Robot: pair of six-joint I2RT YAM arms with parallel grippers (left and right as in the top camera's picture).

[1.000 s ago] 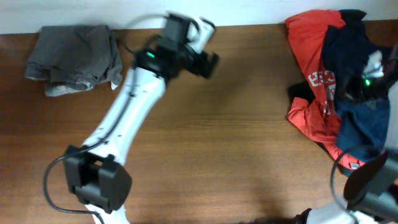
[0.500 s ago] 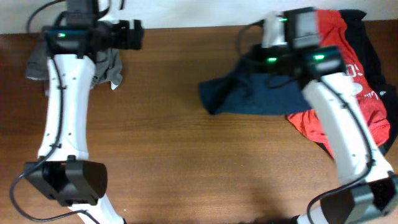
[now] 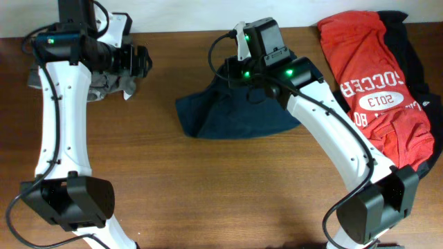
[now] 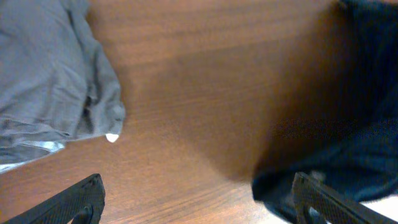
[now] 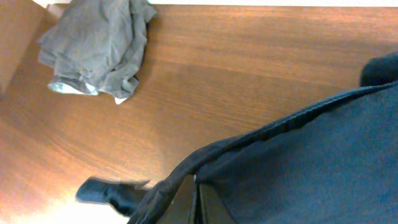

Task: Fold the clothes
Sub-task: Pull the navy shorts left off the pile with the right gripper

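Next, my left gripper needs to grab the navy shorts (image 3: pixel 235 114) by the loose trailing corner (image 3: pixel 181 107) nearest it, to free my right gripper to regrip and spread them for folding.
The dark navy shorts (image 3: pixel 235 114) hang in a bunch from my right gripper (image 3: pixel 242 69) and trail on the table's middle; they take up the lower right of the right wrist view (image 5: pixel 311 162). The right gripper (image 5: pixel 196 202) is shut on their hem. My left gripper (image 3: pixel 138 62) is open and empty at the back left, beside the grey-brown garment (image 3: pixel 104 83), which also shows in the left wrist view (image 4: pixel 50 81). The left gripper's fingers (image 4: pixel 199 202) are spread wide, with the navy shorts (image 4: pixel 348 155) to the right. The red jersey (image 3: pixel 367 76) lies on a black garment (image 3: pixel 415 62) at the far right.
The wooden table (image 3: pixel 228 194) runs under everything. Its back edge meets a white wall (image 3: pixel 173 10). The right arm's base (image 3: pixel 367 207) stands at the front right, the left arm's base (image 3: pixel 69 200) at the front left.
My right gripper has dragged the navy shorts leftward off the red jersey toward the table's middle. My left arm has moved well to the left, its gripper now beside the grey-brown garment.
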